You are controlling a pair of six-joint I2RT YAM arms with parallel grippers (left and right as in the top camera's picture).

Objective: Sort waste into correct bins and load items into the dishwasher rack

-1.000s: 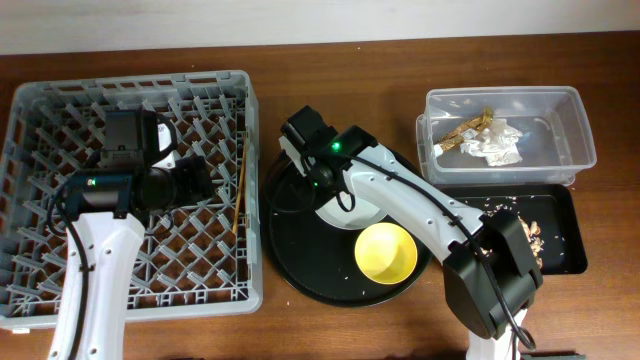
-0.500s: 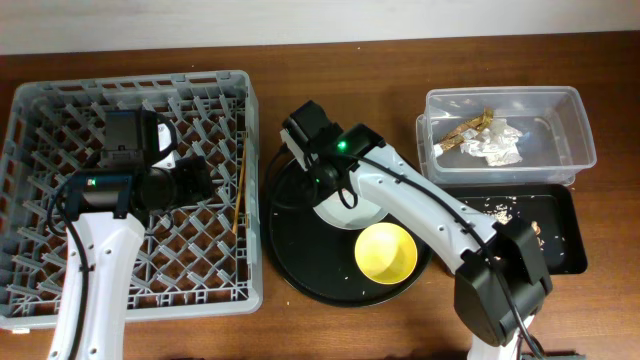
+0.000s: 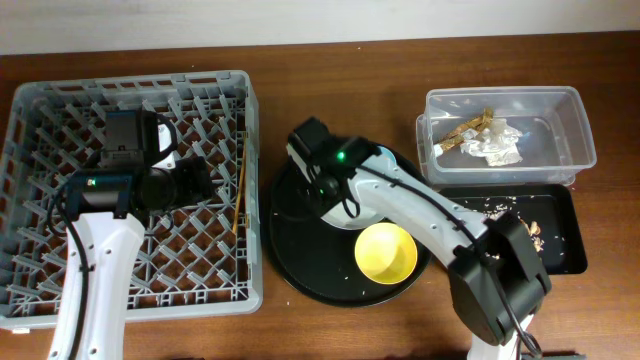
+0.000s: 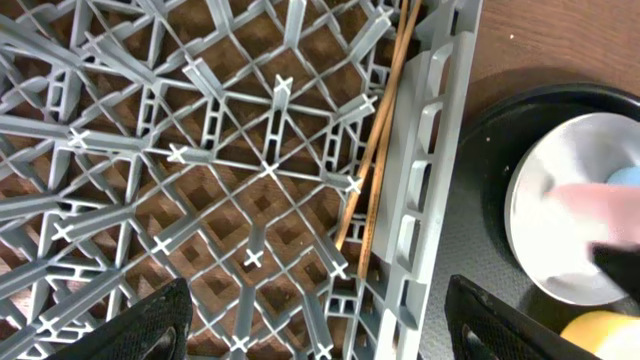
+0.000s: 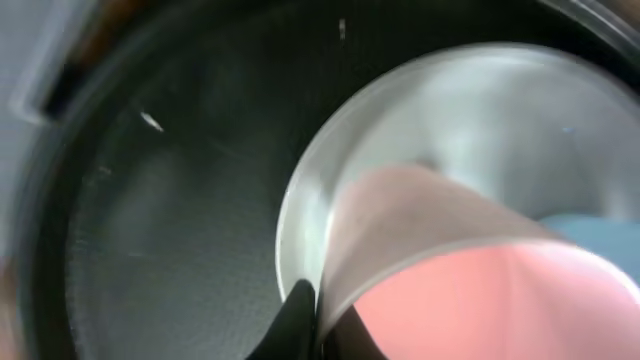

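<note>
My left gripper reaches the small pink cup [image 5: 480, 290] next and grabs across its outer side to load the rack, leaving the right gripper's hold on the cup's rim free.
My right gripper [image 5: 322, 305] is shut on the rim of the small pink cup [image 5: 480, 290], one finger outside the wall and one inside. The cup is over the white plate [image 5: 470, 120], with the blue cup [image 5: 600, 235] beside it. In the overhead view the right gripper [image 3: 335, 193] is over the plate [image 3: 352, 216], next to the yellow bowl [image 3: 386, 252]. My left gripper [image 4: 320, 330] is open and empty above the grey dishwasher rack [image 4: 420, 190]. The chopsticks [image 4: 375, 150] lie in the rack along its right wall [image 3: 240, 190].
The plate and bowl sit on a large round black tray [image 3: 300, 262]. The clear tub [image 3: 575, 110] at the back right holds the paper wad [image 3: 495, 148] and wrapper strips [image 3: 468, 130]. The shallow black tray [image 3: 560, 265] in front of it holds food scraps [image 3: 530, 230].
My right wrist has shifted slightly toward the front of the table over the round tray. The left arm has not moved.
</note>
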